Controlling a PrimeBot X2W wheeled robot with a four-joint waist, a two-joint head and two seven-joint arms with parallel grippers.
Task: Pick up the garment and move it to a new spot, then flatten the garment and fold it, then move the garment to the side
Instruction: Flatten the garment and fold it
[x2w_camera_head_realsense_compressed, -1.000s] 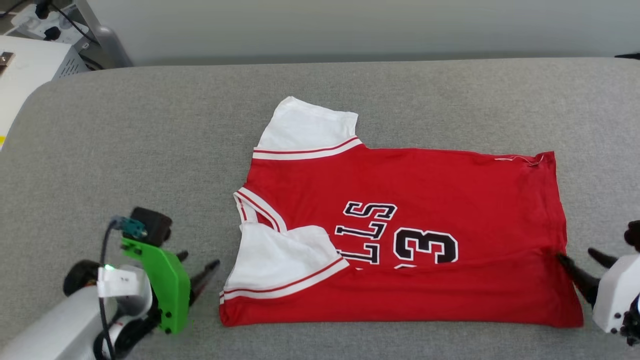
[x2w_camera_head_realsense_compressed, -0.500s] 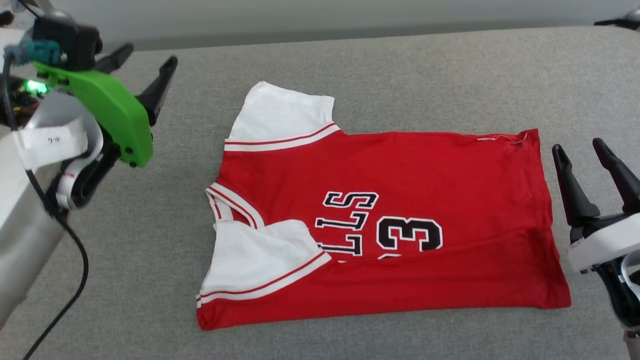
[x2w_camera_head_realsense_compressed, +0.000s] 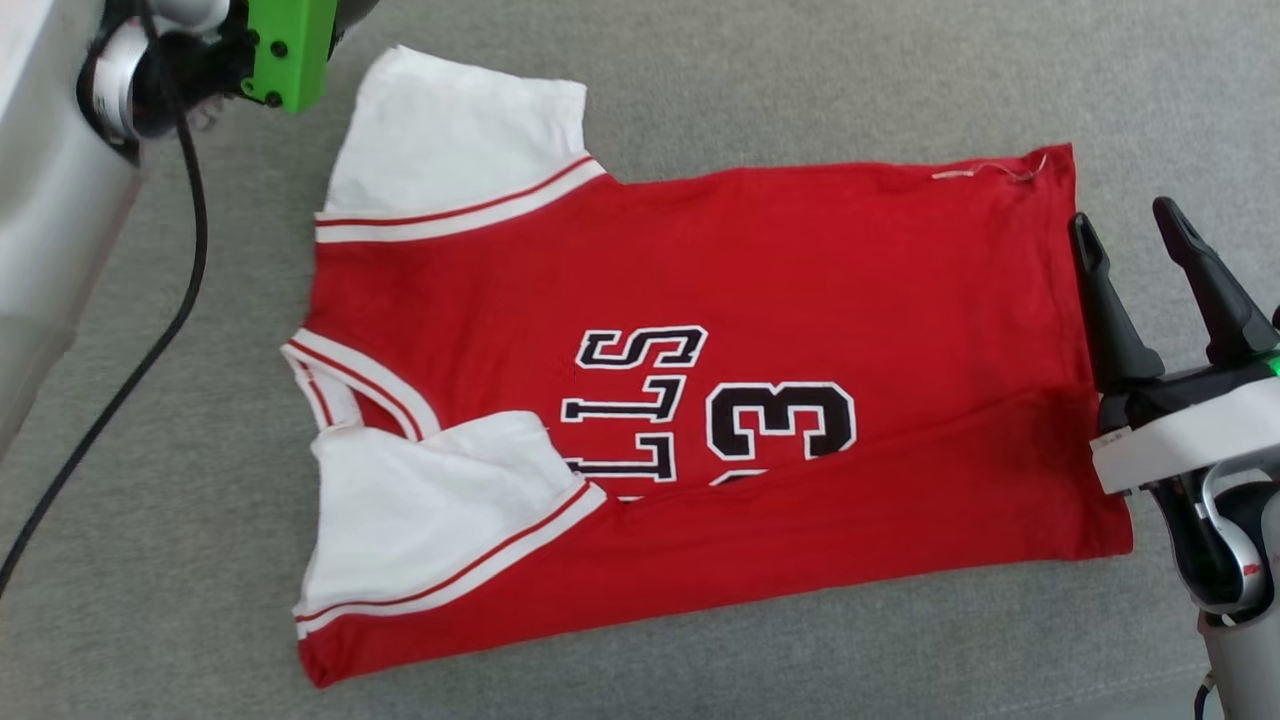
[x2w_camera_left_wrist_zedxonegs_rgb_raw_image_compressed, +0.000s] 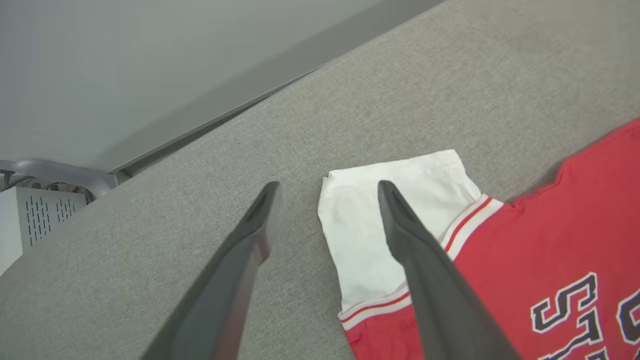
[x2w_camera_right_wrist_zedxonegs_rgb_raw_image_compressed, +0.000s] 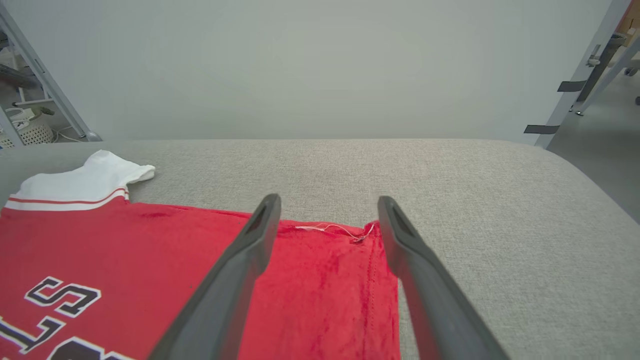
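The left gripper pinches the far white sleeve by its edge (x2w_camera_head_realsense_compressed: 374, 90) beside the cuff next. The red T-shirt (x2w_camera_head_realsense_compressed: 816, 288) lies flat on the cushion.
The garment (x2w_camera_head_realsense_compressed: 760, 300) is a red T-shirt with white sleeves and black lettering, lying flat on the grey cushioned surface (x2w_camera_head_realsense_compressed: 800, 80). Its near long edge is folded up over the print, and the near sleeve (x2w_camera_head_realsense_compressed: 420, 510) lies on top. My right gripper (x2w_camera_head_realsense_compressed: 1122, 218) stands open just beside the hem's far corner, over the grey fabric. In the right wrist view the right gripper (x2w_camera_right_wrist_zedxonegs_rgb_raw_image_compressed: 328, 201) frames that corner with its loose white thread (x2w_camera_right_wrist_zedxonegs_rgb_raw_image_compressed: 335, 228). My left gripper (x2w_camera_left_wrist_zedxonegs_rgb_raw_image_compressed: 327, 189) is open above the far white sleeve (x2w_camera_left_wrist_zedxonegs_rgb_raw_image_compressed: 365, 200), one finger over it, one over the cushion.
The green mount (x2w_camera_head_realsense_compressed: 285, 50) of my left arm and its black cable (x2w_camera_head_realsense_compressed: 150, 340) fill the upper left. A white cabinet (x2w_camera_left_wrist_zedxonegs_rgb_raw_image_compressed: 30, 220) stands past the surface's left end. A grey wall (x2w_camera_right_wrist_zedxonegs_rgb_raw_image_compressed: 320, 65) runs behind, with metal frames (x2w_camera_right_wrist_zedxonegs_rgb_raw_image_compressed: 575, 85) at the right.
The camera has tilted down and closer. My left arm rose from the near left to the far sleeve. My right gripper travelled along the hem to its far corner.
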